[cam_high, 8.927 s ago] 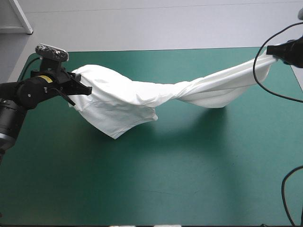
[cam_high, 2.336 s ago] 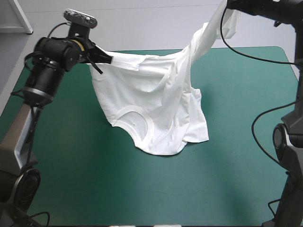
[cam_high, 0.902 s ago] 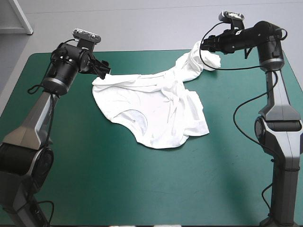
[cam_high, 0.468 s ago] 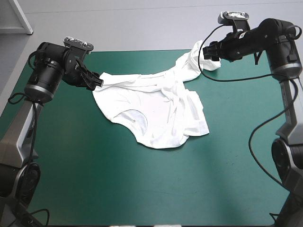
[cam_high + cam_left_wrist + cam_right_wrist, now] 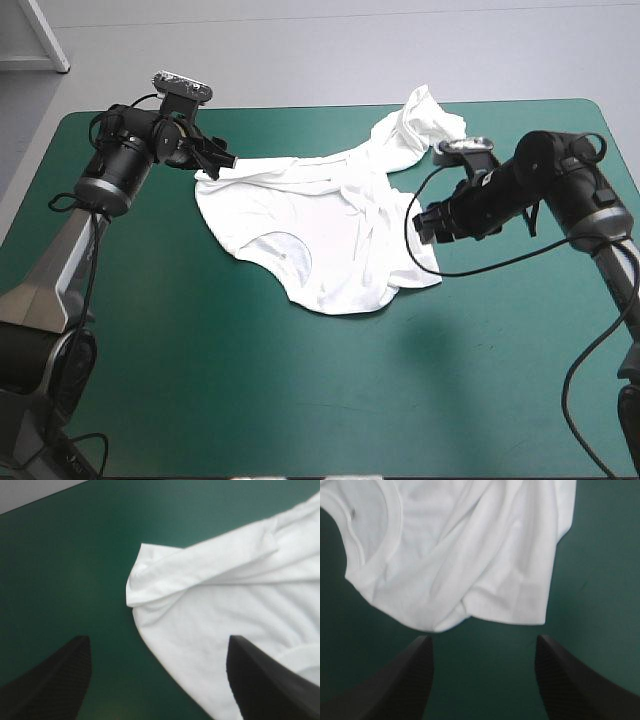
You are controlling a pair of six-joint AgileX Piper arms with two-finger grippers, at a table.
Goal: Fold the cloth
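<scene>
The T-shirt's body [image 5: 290, 222] lies rumpled and folded over itself, and the fabric bunches up at its folded left corner [image 5: 212, 177], so my left gripper should pinch the T-shirt there next.
The white T-shirt [image 5: 320, 225] lies rumpled and half spread in the middle of the teal-green table, its neck opening [image 5: 283, 250] toward the front. One part stands bunched up at the far right [image 5: 425, 115]. My left gripper [image 5: 222, 160] hovers open at the shirt's far-left corner [image 5: 150, 575], which lies just ahead of the gripper [image 5: 159, 642] with nothing held. My right gripper [image 5: 425, 225] is open beside the shirt's right edge. In the right wrist view the shirt's hem [image 5: 495, 605] and collar [image 5: 370, 525] lie ahead of that gripper [image 5: 483, 642], nothing between its fingers.
Bare teal-green cover [image 5: 300, 400] stretches across the front half of the table and along both sides of the shirt. The table's far edge [image 5: 300, 106] runs close behind the shirt's bunched part.
My right gripper has left the bunched far-right part and swung down toward the front, to the shirt's right edge. The left gripper shifted slightly at the far-left corner. The shirt, earlier stretched up between the grippers, now lies on the table.
</scene>
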